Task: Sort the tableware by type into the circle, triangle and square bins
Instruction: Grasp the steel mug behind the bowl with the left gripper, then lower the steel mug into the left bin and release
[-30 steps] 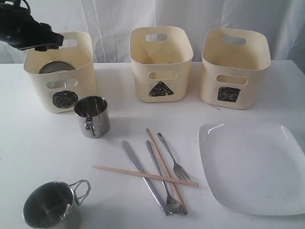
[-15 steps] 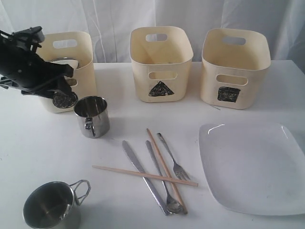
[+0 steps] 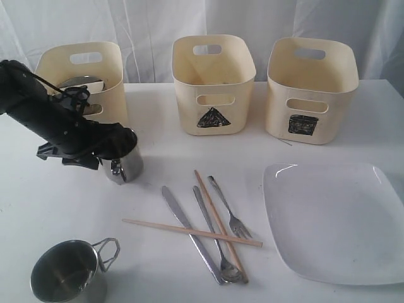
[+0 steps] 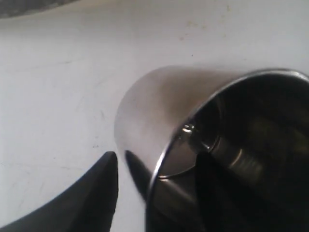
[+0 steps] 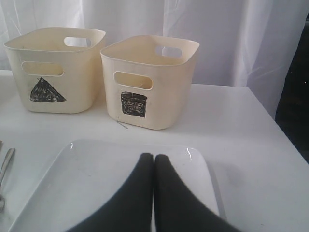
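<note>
The robot needs to sort the steel mug into the circle bin, so its left gripper needs to grab the mug by its rim (image 4: 169, 145) next.
A steel mug (image 3: 128, 159) stands upright in front of the circle bin (image 3: 113, 69). My left gripper (image 3: 112, 150) is open astride the wall of this mug (image 4: 154, 111), one finger (image 4: 104, 193) outside and the other inside. The left gripper (image 4: 158, 157) shows a gap to the wall. A second mug (image 3: 66, 273) lies at the front left. The knife (image 3: 189, 230), spoon (image 3: 214, 243), fork (image 3: 228, 211) and two chopsticks (image 3: 218, 218) lie mid-table. My right gripper (image 5: 154, 157) is shut and empty in front of the white square plate (image 5: 96, 179); the plate (image 3: 334, 221) lies at the right.
A bowl rim (image 3: 81, 81) shows inside the circle bin. The triangle bin (image 3: 213, 82) and square bin (image 3: 312, 88) stand along the back, and both the triangle bin (image 5: 53, 72) and square bin (image 5: 145, 82) appear in the right wrist view. White curtain hangs behind.
My left arm has come down from above the circle bin toward the front, and its gripper now straddles the wall of the mug beside the bin. Nothing else moved but the bowls inside the circle bin, which shifted so that a white one now shows.
</note>
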Action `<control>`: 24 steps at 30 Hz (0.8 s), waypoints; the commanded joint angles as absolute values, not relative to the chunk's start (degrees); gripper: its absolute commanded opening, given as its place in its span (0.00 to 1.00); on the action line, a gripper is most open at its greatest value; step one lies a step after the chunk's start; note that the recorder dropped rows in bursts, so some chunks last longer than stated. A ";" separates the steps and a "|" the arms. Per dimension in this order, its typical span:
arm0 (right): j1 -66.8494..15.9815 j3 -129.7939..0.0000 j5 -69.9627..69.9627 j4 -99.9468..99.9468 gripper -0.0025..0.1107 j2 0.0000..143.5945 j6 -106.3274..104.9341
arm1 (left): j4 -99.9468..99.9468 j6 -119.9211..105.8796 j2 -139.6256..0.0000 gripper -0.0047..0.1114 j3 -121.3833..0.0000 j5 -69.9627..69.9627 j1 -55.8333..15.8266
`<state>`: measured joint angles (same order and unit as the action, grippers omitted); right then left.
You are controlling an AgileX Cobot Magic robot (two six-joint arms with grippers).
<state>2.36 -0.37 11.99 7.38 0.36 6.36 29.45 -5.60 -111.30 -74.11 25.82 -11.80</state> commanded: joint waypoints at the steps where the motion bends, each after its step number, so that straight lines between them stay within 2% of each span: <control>1: 2.79 0.00 11.89 7.34 0.02 0.00 6.29 | 30.14 -6.23 -111.99 0.42 -73.70 27.75 -12.29; 7: 2.79 0.00 11.89 7.34 0.02 0.00 6.29 | 29.92 -6.23 -111.21 0.04 -73.70 28.53 -12.29; 18: 2.79 0.00 11.89 7.34 0.02 0.00 6.29 | 17.19 -6.40 -93.63 0.04 -78.17 35.17 -12.06; 24: 2.79 0.00 11.89 7.34 0.02 0.00 6.29 | 5.65 -6.40 -84.06 0.04 -82.03 18.53 -12.06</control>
